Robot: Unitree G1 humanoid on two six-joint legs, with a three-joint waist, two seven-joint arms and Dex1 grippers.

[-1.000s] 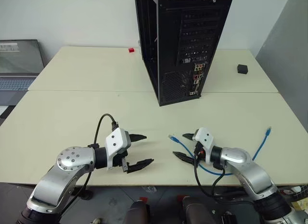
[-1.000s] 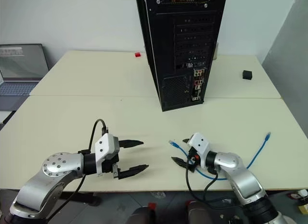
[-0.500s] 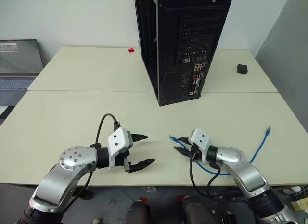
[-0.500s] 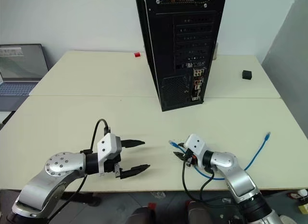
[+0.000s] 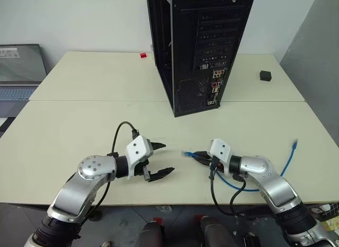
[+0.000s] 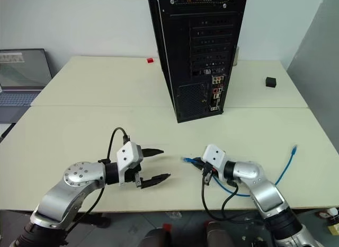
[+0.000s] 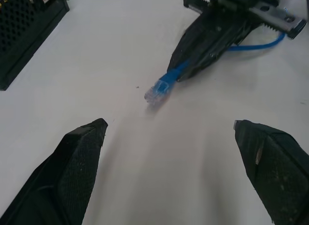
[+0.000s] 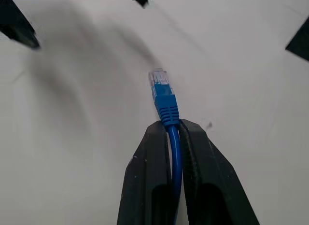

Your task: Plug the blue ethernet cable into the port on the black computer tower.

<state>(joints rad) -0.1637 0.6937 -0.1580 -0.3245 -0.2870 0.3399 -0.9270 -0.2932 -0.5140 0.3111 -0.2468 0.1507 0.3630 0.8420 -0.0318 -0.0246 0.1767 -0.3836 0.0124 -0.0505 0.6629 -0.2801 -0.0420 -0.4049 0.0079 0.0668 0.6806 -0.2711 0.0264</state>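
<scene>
The plug should next be grabbed by its exposed clear end (image 5: 187,153) (image 7: 158,91) with my left gripper, since my right gripper stays shut on the cord just behind the plug.
The blue ethernet cable (image 5: 286,162) lies on the table at the right, and its near plug (image 8: 161,87) sticks out past my right gripper (image 5: 197,155). That gripper is shut on the cord just behind the plug and holds it slightly above the tabletop, pointing left. My left gripper (image 5: 164,159) is open and empty, a short way left of the plug, which lies beyond its fingertips (image 7: 87,138) in the left wrist view. The black computer tower (image 5: 198,51) stands upright at the table's middle back, its rear ports (image 5: 216,88) facing me.
A grey laptop (image 5: 18,72) sits open at the far left. A small black box (image 5: 265,75) lies at the back right, and a small red object (image 5: 143,55) left of the tower. The cable's other plug (image 5: 295,144) rests near the right edge.
My right gripper has shut on the cable behind its near plug and lifted it slightly. My left gripper, still open, has moved right, toward the plug.
</scene>
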